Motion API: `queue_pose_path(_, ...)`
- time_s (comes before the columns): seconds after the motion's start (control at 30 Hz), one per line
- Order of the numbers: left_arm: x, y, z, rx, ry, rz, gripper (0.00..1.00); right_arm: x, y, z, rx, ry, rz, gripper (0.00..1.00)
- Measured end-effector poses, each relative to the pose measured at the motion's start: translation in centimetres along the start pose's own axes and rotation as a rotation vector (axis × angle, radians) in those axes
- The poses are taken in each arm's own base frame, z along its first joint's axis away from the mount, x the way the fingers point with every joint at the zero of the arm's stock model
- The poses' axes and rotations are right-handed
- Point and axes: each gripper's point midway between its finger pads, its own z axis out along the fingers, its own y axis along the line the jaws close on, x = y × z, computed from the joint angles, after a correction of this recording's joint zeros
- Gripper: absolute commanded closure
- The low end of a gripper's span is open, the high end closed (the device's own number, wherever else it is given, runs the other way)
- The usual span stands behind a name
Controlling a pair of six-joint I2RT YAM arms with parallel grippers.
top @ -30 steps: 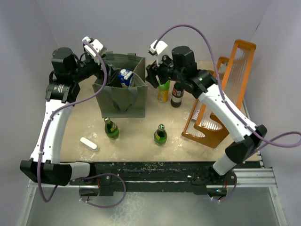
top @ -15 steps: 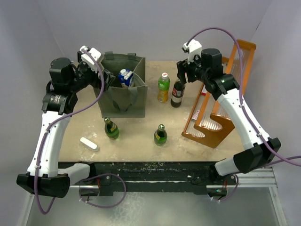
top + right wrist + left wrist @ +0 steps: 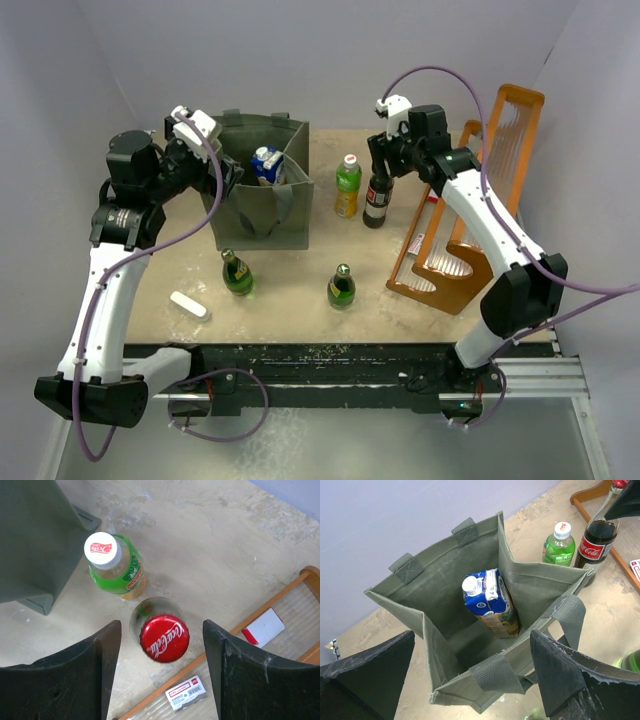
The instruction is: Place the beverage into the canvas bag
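Observation:
The robot's right gripper should close on the cola bottle now: the cola bottle has its cap and neck [image 3: 382, 174] between the gripper's fingers, so closing now would hold it.
The olive-green canvas bag [image 3: 262, 190] stands open at the back left and holds a blue carton [image 3: 266, 162]. In the left wrist view the bag [image 3: 445, 595] and carton [image 3: 489, 601] show from above. My left gripper [image 3: 222, 168] is open at the bag's left rim, its jaws straddling the near wall [image 3: 475, 680]. A Coca-Cola bottle [image 3: 376, 200] with a red cap [image 3: 164, 637] stands right of a green bottle [image 3: 347, 186]. My right gripper [image 3: 380, 160] is open directly above the cola cap [image 3: 164, 637], jaws either side, not touching.
An orange wooden rack [image 3: 470, 210] stands at the right, close to the cola bottle; its rail [image 3: 260, 615] lies just right of the cap. Two green glass bottles [image 3: 236, 272] [image 3: 341, 287] stand in front of the bag. A small white object [image 3: 188, 305] lies at the front left.
My right gripper swung from beside the bag to the right, then came back left and down over the cola bottle. The left gripper stayed at the bag's rim.

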Motion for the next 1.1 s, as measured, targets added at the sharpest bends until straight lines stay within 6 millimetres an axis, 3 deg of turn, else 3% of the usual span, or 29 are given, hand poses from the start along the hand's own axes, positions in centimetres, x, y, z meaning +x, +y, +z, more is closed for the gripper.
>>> queue_pose_path(0.23,0.0,0.0,-0.3,-0.003,-0.003,0.004,0.01,0.3,-0.5,1.1,0.000,0.011,0.014,0.48)
queue_pose_path(0.33,0.1,0.0,-0.3,-0.006,-0.002,0.004,0.01,0.1,-0.6,1.1,-0.006,0.001,0.022,0.58)
queue_pose_path(0.57,0.9,0.8,-0.3,-0.035,0.013,-0.006,0.01,-0.2,-0.1,1.1,-0.034,-0.011,0.036,1.00)
queue_pose_path(0.83,1.9,3.1,-0.7,-0.147,0.045,-0.010,0.01,0.0,-0.3,0.4,-0.024,0.003,0.031,1.00)
queue_pose_path(1.0,3.1,3.8,-0.4,-0.184,0.082,-0.017,0.02,0.5,-0.7,-2.2,0.000,0.044,0.008,1.00)
queue_pose_path(1.1,3.9,3.7,-0.3,-0.184,0.100,-0.020,0.03,-0.9,-0.8,-4.7,0.007,0.031,0.007,1.00)
